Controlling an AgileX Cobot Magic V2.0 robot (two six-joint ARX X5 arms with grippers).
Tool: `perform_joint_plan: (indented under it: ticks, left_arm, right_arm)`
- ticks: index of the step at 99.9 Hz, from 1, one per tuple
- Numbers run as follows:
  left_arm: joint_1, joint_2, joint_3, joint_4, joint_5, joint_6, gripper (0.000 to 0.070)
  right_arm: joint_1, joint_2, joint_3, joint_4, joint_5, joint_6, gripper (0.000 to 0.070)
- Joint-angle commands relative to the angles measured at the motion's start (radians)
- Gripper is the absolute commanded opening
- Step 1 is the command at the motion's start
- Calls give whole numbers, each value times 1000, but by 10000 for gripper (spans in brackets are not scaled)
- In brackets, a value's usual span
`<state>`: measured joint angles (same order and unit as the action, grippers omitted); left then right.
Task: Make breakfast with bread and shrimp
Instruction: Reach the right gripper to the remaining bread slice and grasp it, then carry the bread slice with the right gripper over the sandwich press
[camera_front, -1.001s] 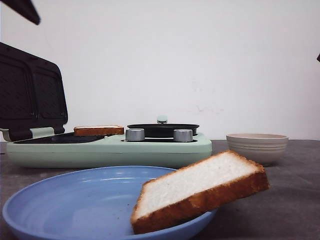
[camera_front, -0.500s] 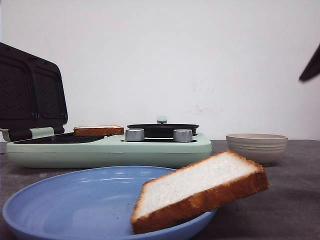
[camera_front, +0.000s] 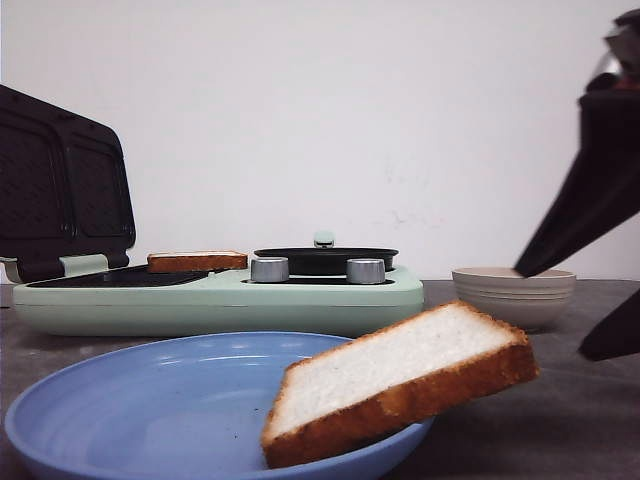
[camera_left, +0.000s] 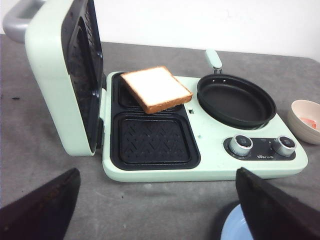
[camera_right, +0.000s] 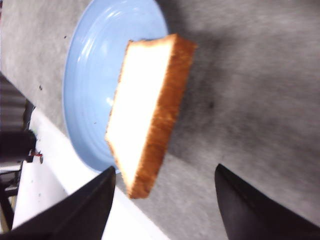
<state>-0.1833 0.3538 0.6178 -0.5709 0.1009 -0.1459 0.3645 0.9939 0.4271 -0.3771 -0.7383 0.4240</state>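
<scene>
I would miss the bread slice's raised end, which sticks out over the blue plate's rim, if I closed now, as it is ahead of my fingers. I should first move my right gripper about 3 cm toward that end and lower it about 2 cm, then close on it.
One bread slice leans on the right rim of the blue plate, overhanging the table; the right wrist view shows this bread slice too. A second bread slice lies on the far grill plate of the open mint-green sandwich maker. The shrimp shows as a pinkish bit inside the beige bowl. My right gripper hangs open right of the plate; in its wrist view the right gripper has nothing between its fingers. My left gripper is open and empty over the table before the maker.
The maker's lid stands upright at the left. A black pan sits on the maker's right side behind two silver knobs. The beige bowl stands behind the right gripper. A white wall closes the back.
The right gripper has come down into the front view at the right, close to the bowl. The dark arm tip at the top left has left that view. Bread and plate have not moved.
</scene>
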Motion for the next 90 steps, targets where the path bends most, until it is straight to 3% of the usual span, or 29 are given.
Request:
perform_joint_plan:
  ticks: [1, 52, 70, 78, 90]
  left_arm:
    - [0, 0, 8, 10, -4, -6, 554]
    - [0, -3, 8, 9, -4, -6, 554]
    - [0, -3, 8, 10, -4, -6, 554]
    - [0, -3, 8, 9, -4, -6, 554]
    - [0, -3, 8, 9, -4, -6, 554]
  right_arm:
    - [29, 34, -3, 36, -4, 41, 391]
    - [133, 200, -2, 176, -13, 81, 382]
    - [140, 208, -2, 207, -21, 83, 157]
    - [140, 209, -2, 209, -22, 86, 1]
    - [140, 208, -2, 210, -30, 86, 0]
